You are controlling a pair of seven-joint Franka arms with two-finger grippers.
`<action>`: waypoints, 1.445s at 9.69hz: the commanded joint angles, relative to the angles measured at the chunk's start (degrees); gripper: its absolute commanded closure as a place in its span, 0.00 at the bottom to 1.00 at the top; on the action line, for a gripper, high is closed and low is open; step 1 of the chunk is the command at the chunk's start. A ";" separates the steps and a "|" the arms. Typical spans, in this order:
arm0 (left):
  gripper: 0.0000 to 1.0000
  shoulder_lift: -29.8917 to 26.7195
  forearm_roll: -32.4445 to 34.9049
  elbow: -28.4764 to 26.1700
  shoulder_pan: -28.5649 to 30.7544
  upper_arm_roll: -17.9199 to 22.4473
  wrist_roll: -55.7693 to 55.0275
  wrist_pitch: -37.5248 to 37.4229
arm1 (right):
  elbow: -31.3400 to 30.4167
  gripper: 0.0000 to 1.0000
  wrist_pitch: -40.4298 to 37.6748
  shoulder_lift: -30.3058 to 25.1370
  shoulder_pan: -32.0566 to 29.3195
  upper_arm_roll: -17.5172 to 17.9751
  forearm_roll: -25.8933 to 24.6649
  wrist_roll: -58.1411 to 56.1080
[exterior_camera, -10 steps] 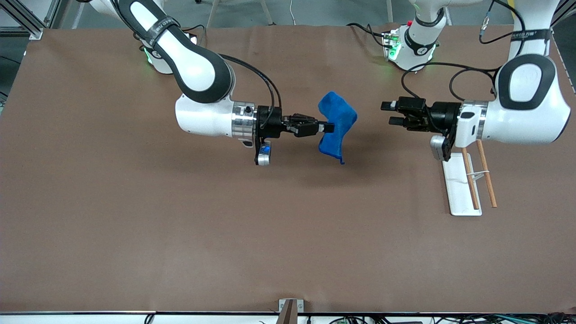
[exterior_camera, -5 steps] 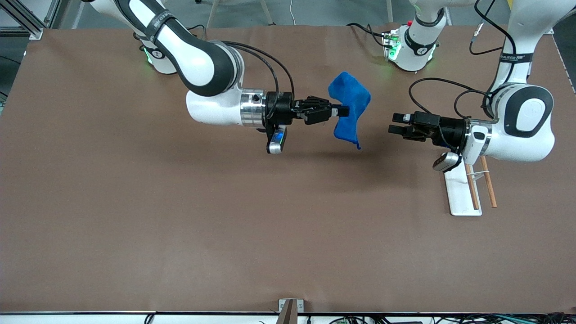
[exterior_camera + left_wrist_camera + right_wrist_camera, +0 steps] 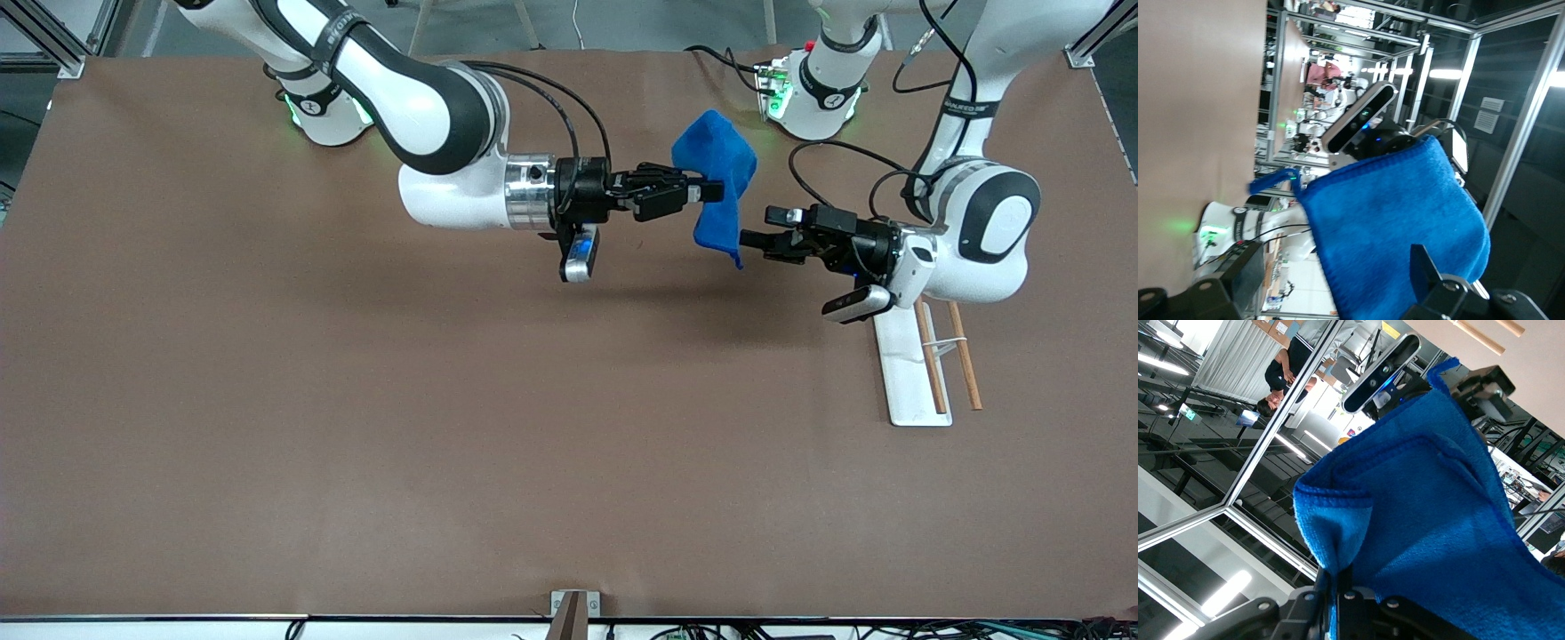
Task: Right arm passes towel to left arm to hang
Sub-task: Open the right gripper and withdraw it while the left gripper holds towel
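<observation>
My left gripper grabs the towel by its hemmed edge (image 3: 1323, 259) next, which leaves the rest of the royal-blue towel free to drape over the wooden bars.
The royal-blue towel (image 3: 718, 182) hangs in the air over the table between the two arms. My right gripper (image 3: 709, 192) is shut on it and holds it up; in the right wrist view the cloth (image 3: 1438, 520) is pinched between the closed fingers. My left gripper (image 3: 763, 229) is open, its fingertips right beside the towel's lower edge. In the left wrist view the towel (image 3: 1391, 227) fills the space just ahead of the spread fingers (image 3: 1428, 267), and its small corner loop (image 3: 1271, 181) sticks out.
A white rack base (image 3: 905, 373) with two wooden rods (image 3: 965, 356) lies at the left arm's end of the table, just below the left wrist. Both arm bases stand at the table's top edge.
The right arm has carried the towel toward the left arm's end and up the view. The left gripper has moved in toward the towel until its fingertips reach the cloth's edge.
</observation>
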 commanded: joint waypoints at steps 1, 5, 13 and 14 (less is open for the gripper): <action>0.04 -1.56 -5.17 -5.82 -0.89 -2.25 5.44 1.33 | 2.72 0.99 1.14 1.89 1.01 0.41 1.41 -0.34; 0.07 -2.88 -9.32 -8.38 -0.54 -2.71 6.69 1.07 | 2.90 0.98 1.23 1.90 1.01 0.41 1.49 -0.34; 0.61 -3.41 -8.98 -6.89 0.61 -1.83 5.20 1.16 | 2.90 0.98 1.14 1.90 0.92 0.41 1.49 -0.42; 0.71 -3.50 -7.32 -6.02 0.61 -1.83 4.85 1.42 | 2.90 0.98 1.14 1.90 1.01 0.41 1.49 -0.42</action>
